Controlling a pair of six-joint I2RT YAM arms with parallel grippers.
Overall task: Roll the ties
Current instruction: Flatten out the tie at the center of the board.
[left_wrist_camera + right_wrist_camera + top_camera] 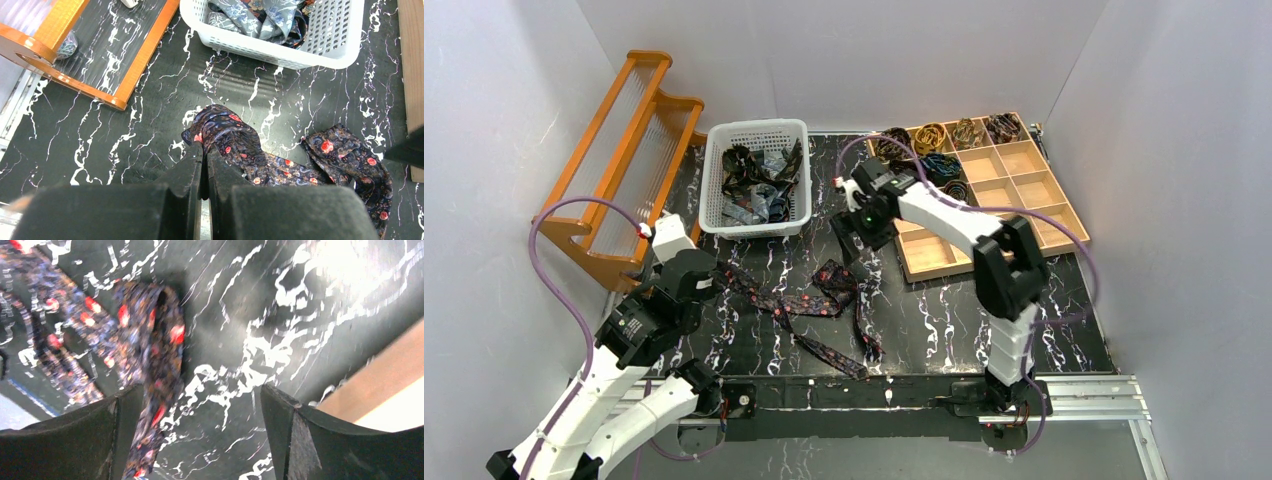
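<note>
Next, my right gripper grabs its loose folded part (836, 277) (156, 332) on the tray side, opposite my left gripper's pinch, to pull the tie straight for rolling.
One tie (832, 280), dark with red-pink dots, lies loose and crumpled across the black marble table, its thin end trailing toward the front edge. My left gripper (714, 272) is shut, its tips (205, 146) pinching the tie's bunched left end (235, 137). My right gripper (856, 228) hovers above the tie's middle, by the wooden tray. In the right wrist view its jaws (200, 425) stand wide open, and a blurred fold of the tie (155, 340) lies on the table below, beyond the left finger (122, 432), not clamped.
A white basket (714, 215) at the back holds several more ties. At right a wooden compartment tray (924, 255) holds coiled ties (929, 137) in its far cells. An orange wooden rack (614, 170) stands at the left.
</note>
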